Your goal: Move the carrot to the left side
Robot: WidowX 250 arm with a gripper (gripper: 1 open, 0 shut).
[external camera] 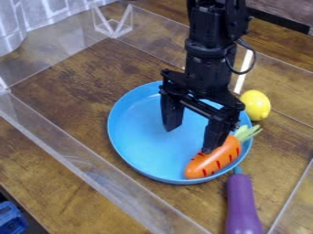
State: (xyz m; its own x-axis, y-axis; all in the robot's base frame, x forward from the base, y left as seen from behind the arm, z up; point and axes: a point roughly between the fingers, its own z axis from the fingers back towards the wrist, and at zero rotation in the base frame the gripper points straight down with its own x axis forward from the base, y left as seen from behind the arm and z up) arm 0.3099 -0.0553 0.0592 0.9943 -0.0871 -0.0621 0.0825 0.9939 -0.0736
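The gripper grabs the carrot by its orange body next, to move the carrot to the left side.
The orange carrot with its green top lies on the right inner rim of the blue plate, tip pointing toward the front. My black gripper hangs open over the plate, fingers pointing down. Its right finger stands just behind and above the carrot's thick end; the left finger is over the plate's middle. Nothing is held between the fingers.
A yellow lemon rests on the wooden table just right of the plate. A purple eggplant lies at the front right. A clear plastic wall runs along the left and front.
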